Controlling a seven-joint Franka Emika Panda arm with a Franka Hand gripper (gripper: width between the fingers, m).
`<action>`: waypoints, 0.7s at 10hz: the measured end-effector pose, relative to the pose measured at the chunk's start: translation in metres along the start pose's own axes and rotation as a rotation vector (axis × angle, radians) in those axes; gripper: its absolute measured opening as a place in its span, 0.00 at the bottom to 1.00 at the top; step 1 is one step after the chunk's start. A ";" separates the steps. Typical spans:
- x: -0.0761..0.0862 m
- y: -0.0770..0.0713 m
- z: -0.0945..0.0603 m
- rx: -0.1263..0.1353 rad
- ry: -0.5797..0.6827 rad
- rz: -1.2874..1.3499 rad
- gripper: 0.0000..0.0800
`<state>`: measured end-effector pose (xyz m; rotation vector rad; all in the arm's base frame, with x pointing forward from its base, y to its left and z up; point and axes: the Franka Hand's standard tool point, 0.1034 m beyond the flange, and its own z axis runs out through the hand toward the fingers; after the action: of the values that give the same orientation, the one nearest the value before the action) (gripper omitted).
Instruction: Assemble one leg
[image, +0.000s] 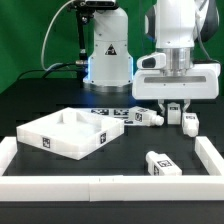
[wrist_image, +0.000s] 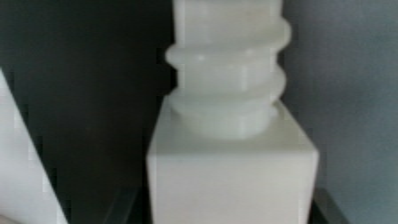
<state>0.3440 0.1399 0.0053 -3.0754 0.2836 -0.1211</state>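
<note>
The held leg is down at the black table and would lie flat there, so it is time to open my gripper now.
My gripper (image: 172, 106) hangs low over the table at the exterior view's right, its fingers closed round a white leg (image: 172, 109). In the wrist view that leg (wrist_image: 228, 140) fills the middle of the picture, square block nearest and turned neck beyond, with the dark jaws closed on either side of it at the picture's lower edge. A second leg (image: 150, 116) lies just left of the gripper in the exterior view, and a third leg (image: 189, 121) lies just right of it, its neck toward the front. One more leg (image: 160, 161) lies nearer the front. The white square tabletop (image: 45, 136) sits at the left.
The marker board (image: 112, 112) lies behind the tabletop. A low white wall (image: 100, 186) runs along the front, with side pieces at the left (image: 8, 150) and right (image: 208, 154). The robot base (image: 108, 55) stands at the back.
</note>
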 end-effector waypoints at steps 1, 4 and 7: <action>0.002 0.002 0.000 0.000 0.001 0.007 0.33; 0.000 0.001 -0.007 0.003 -0.016 0.006 0.59; 0.009 -0.007 -0.049 0.039 -0.071 0.026 0.80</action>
<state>0.3500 0.1436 0.0548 -3.0283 0.3137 -0.0154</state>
